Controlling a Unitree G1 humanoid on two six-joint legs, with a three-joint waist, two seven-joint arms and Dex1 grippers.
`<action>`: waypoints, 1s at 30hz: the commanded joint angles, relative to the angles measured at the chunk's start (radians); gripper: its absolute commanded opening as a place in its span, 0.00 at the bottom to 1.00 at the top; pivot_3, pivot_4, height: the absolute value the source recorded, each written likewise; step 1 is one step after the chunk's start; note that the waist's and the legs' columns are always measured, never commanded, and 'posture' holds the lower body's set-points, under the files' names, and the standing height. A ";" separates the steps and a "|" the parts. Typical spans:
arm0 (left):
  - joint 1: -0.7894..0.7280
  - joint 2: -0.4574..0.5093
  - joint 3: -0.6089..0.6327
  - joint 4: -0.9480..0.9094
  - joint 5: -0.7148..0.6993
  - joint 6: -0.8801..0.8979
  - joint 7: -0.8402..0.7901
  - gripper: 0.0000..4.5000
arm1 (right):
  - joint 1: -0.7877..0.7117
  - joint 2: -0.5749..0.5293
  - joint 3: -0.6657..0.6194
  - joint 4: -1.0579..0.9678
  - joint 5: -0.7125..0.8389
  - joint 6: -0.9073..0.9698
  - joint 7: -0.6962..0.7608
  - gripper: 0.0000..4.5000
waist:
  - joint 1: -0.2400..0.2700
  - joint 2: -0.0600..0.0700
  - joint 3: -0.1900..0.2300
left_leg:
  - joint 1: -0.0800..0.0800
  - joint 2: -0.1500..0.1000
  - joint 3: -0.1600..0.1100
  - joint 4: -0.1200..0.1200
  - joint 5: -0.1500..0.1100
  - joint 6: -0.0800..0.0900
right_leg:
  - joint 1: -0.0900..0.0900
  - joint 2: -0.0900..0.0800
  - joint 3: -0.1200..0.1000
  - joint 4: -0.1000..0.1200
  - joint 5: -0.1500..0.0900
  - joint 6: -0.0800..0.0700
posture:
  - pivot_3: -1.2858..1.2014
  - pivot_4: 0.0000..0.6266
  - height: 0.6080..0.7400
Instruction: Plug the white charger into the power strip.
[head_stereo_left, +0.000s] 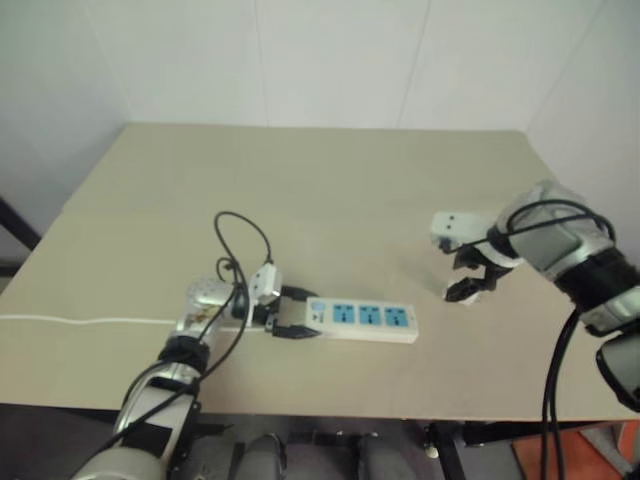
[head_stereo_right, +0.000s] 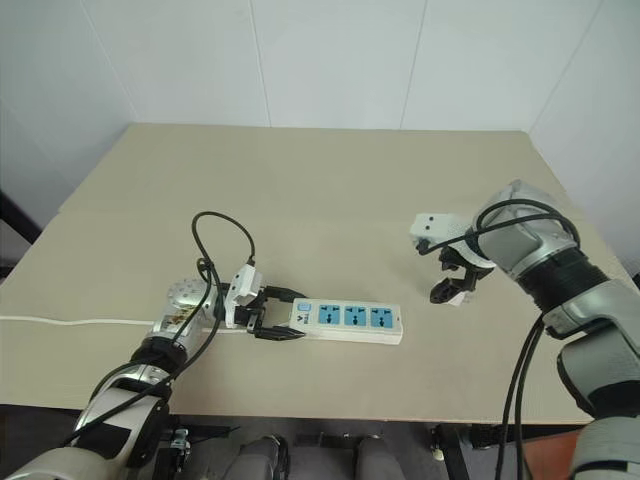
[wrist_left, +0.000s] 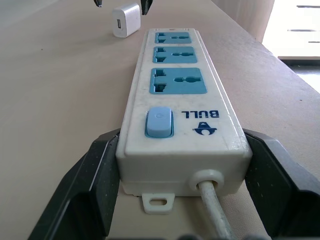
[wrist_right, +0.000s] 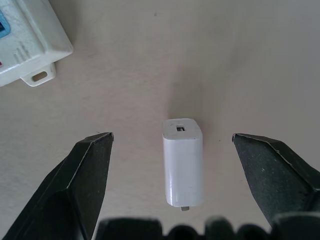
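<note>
My right gripper needs to lower its fingers first and then close on the charger. Its fingers are above the white charger (wrist_right: 183, 162), so they would miss it if they closed now.
The power strip (head_stereo_left: 365, 318), a white bar with three blue sockets and a blue switch, lies near the table's front edge. My left gripper (head_stereo_left: 300, 316) holds its switch end, one black finger (wrist_left: 95, 180) pressed against each long side. The white charger (wrist_right: 183, 162) lies flat on the table, off the strip's far end. It also shows beyond the strip's last socket in the left wrist view (wrist_left: 126, 20). My right gripper (head_stereo_left: 472, 278) hangs open just above it, pointing steeply down, with one finger (wrist_right: 85, 175) on each side and neither touching it.
The beige table (head_stereo_left: 300, 180) stretches back to a white wall. The strip's thin white cord (head_stereo_left: 80, 322) runs off to the left along the front edge. The table's right edge lies close to my right arm.
</note>
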 joint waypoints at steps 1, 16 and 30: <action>0.002 -0.009 -0.019 -0.005 0.018 -0.015 -0.005 0.72 | 0.004 0.014 -0.018 0.058 -0.055 -0.014 -0.007 1.00 | 0.001 0.000 0.000 | 0.000 0.000 0.000 0.000 0.000 0.000 | 0.000 0.000 0.000 0.000 0.000 0.000 | 0.52 0.24 1.00; 0.011 -0.057 -0.043 -0.012 0.033 -0.023 0.034 0.72 | -0.022 0.129 -0.075 0.333 -0.143 -0.112 -0.040 1.00 | 0.004 0.000 0.000 | 0.000 -0.001 0.000 0.001 0.000 0.000 | 0.001 0.000 0.000 0.000 0.000 0.000 | 0.52 0.24 1.00; 0.022 -0.034 -0.053 -0.037 0.040 -0.015 0.049 0.72 | -0.039 0.180 -0.129 0.398 -0.185 -0.158 -0.029 0.34 | 0.001 0.001 0.000 | 0.002 -0.001 0.000 0.001 0.000 -0.001 | 0.002 0.000 0.000 0.001 0.001 0.000 | 0.52 0.24 1.00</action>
